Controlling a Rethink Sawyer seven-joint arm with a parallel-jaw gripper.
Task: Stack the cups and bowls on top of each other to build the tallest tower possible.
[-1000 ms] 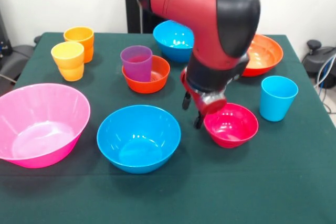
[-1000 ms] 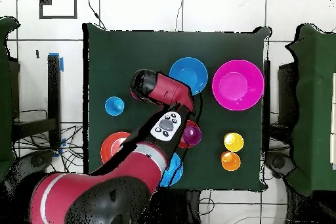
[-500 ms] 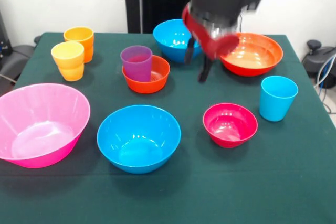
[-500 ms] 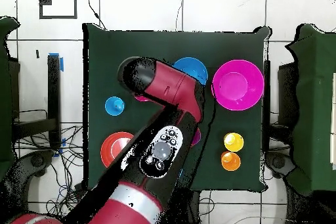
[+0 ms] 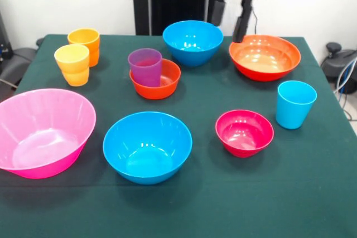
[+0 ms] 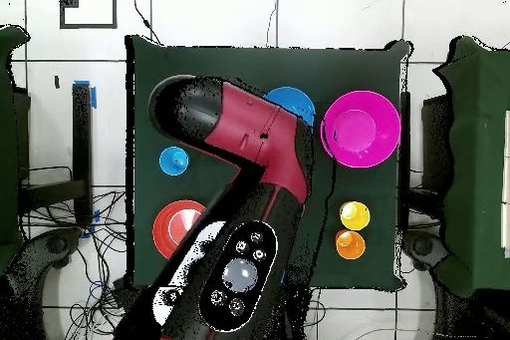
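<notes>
Next, my gripper pinches the small crimson bowl (image 5: 244,132) by its rim (image 5: 244,112) to stack it.
The purple cup (image 5: 145,66) stands inside the small orange bowl (image 5: 159,82) at the table's middle left. The small crimson bowl (image 5: 244,132) sits alone on the cloth at the front right, with the light blue cup (image 5: 295,104) next to it. My gripper (image 5: 230,18) hangs high at the top edge, above the gap between the far blue bowl (image 5: 192,42) and the wide orange bowl (image 5: 264,57). It is open and empty. In the overhead view the arm (image 6: 249,157) hides the gripper and the table's middle.
The huge pink bowl (image 5: 44,132) and the near blue bowl (image 5: 147,146) sit at the front. The yellow cup (image 5: 72,64) and orange cup (image 5: 85,42) stand together at the back left. The overhead view shows the pink bowl (image 6: 361,129) and light blue cup (image 6: 173,161).
My gripper has risen from beside the small crimson bowl and drawn back to the top edge. The crimson bowl stays on the cloth. No other thing moved.
</notes>
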